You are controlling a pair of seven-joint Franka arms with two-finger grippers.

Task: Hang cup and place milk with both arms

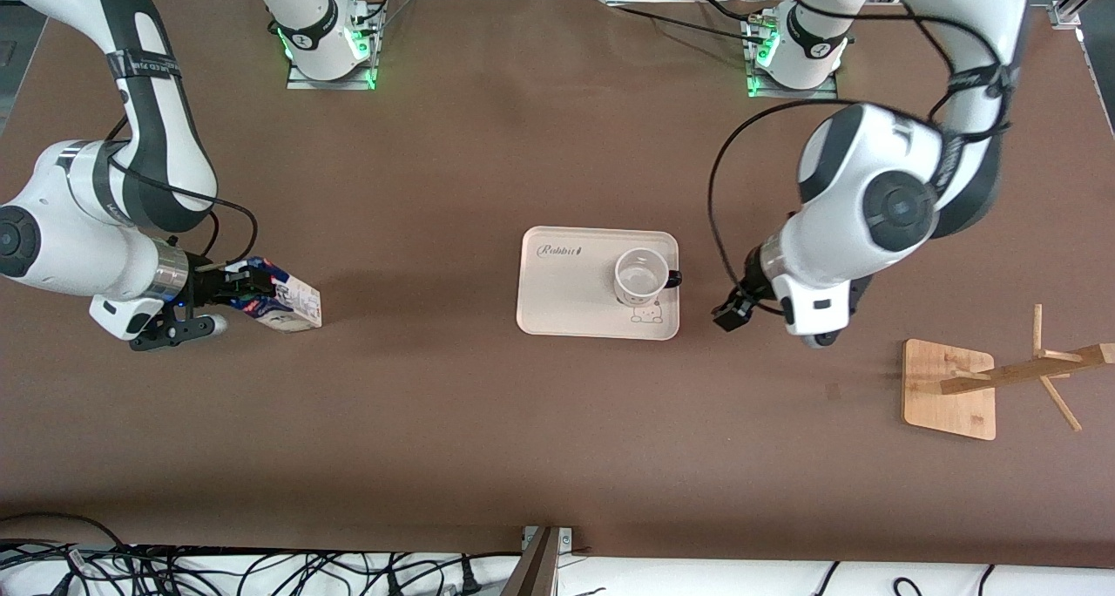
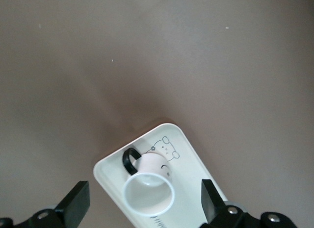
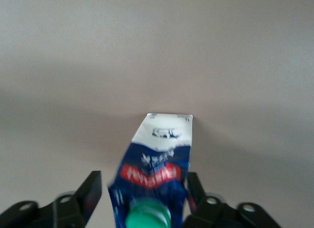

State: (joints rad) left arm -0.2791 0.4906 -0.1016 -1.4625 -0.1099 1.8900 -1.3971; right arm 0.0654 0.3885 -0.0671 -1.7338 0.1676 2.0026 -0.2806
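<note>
Next, my left gripper grabs the cup by its rim, so the black handle stays free for hanging.
The cup (image 1: 640,275) stands upright on a white tray (image 1: 557,295), its black handle pointing toward the left arm's end of the table. My left gripper (image 1: 730,310) is open and empty, high above the tray's edge on that end. In the left wrist view the cup (image 2: 149,186) lies between the spread fingers of the gripper (image 2: 144,198), apart from both. The milk (image 1: 286,300) stands upright toward the right arm's end. My right gripper (image 1: 237,287) is open with a finger on each side of the carton's cap end (image 3: 157,162); a gap shows at one finger (image 3: 91,189).
A wooden mug rack (image 1: 949,389) with a slanted post and pegs stands toward the left arm's end, nearer the front camera than the tray. The brown table (image 1: 435,404) is bare between the carton and the tray. Cables lie along the front edge.
</note>
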